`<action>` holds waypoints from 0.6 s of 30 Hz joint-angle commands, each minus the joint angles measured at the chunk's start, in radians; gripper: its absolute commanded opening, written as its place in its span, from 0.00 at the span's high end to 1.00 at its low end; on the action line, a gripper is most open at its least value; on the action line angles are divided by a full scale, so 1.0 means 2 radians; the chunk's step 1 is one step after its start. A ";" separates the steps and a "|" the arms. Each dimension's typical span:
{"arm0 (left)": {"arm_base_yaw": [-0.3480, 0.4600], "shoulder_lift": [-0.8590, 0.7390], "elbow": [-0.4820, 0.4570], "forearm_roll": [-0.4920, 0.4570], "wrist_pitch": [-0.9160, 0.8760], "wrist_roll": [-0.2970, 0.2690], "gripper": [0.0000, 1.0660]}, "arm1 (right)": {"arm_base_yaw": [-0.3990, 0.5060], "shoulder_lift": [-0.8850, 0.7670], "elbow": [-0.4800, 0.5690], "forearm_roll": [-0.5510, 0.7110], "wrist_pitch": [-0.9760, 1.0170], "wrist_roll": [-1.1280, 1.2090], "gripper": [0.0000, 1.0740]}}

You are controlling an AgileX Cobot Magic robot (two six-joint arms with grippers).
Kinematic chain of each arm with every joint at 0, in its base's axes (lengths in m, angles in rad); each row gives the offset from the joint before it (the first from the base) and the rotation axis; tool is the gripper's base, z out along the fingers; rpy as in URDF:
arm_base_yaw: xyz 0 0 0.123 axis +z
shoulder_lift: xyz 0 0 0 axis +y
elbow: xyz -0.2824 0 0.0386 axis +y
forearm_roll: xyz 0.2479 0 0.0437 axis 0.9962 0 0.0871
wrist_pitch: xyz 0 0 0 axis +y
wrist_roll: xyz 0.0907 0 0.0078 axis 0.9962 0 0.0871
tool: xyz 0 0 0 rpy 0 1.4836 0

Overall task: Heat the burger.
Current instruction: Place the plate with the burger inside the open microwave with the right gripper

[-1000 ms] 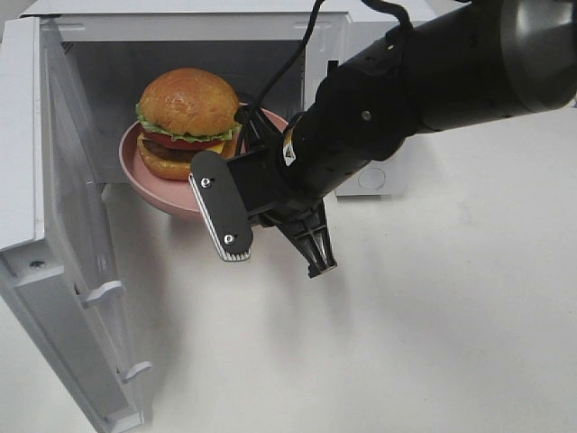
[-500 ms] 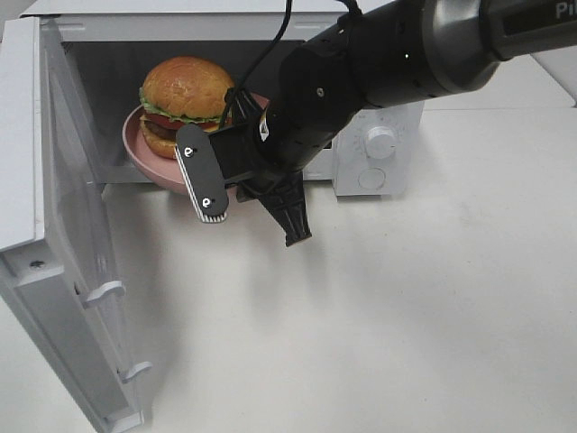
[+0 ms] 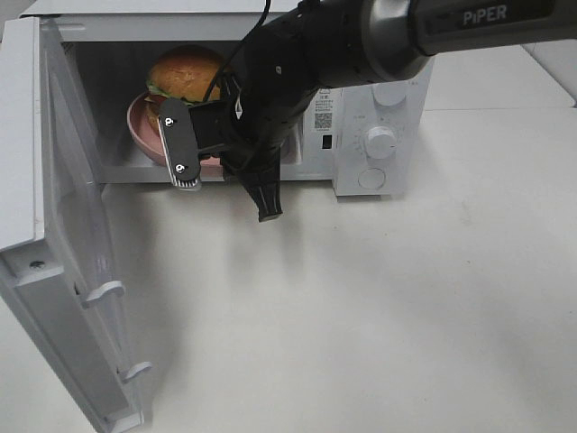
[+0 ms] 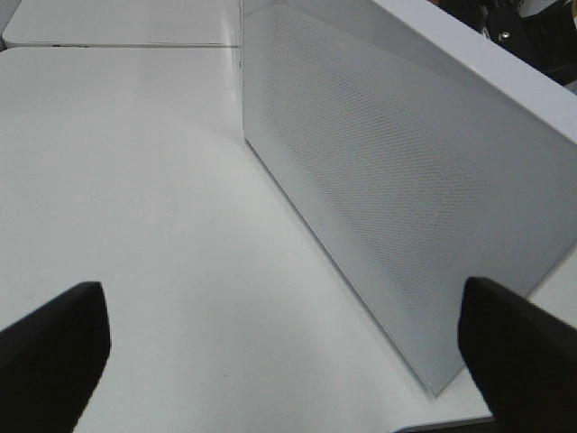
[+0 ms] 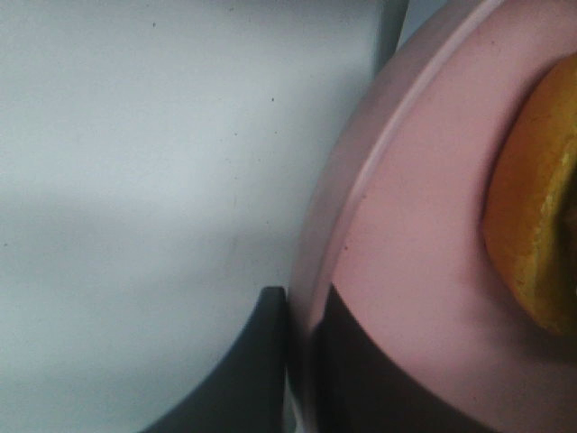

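Note:
I should keep holding the plate with my right gripper until it is level farther inside, because the plate's near edge tilts over the microwave's front edge.
The burger, with a golden bun and green lettuce, sits on a pink plate inside the open white microwave. My right arm reaches into the cavity from the right, and its wrist hides the fingers in the high view. In the right wrist view my right gripper is shut on the rim of the plate, with the bun just beyond it. I cannot tell if the plate rests on the oven floor. My left gripper is open and holds nothing, beside the outer face of the microwave door.
The microwave door stands swung wide open at the left, reaching toward the table's front edge. A control knob sits on the panel to the right of the cavity. The white tabletop stretches in front of the oven.
My right arm has carried the plate and burger back and to the left, from the oven's mouth deeper into the cavity. The left gripper has not moved.

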 commanded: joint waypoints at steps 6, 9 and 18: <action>0.002 -0.009 -0.001 -0.002 0.000 -0.003 0.08 | -0.019 0.035 -0.077 -0.005 0.006 0.008 1.00; 0.002 -0.009 -0.001 -0.002 0.000 -0.003 0.08 | -0.024 0.041 -0.090 -0.011 0.012 0.008 1.00; 0.002 -0.009 -0.001 -0.002 0.000 -0.003 0.08 | -0.031 0.055 -0.116 -0.014 0.016 0.007 1.00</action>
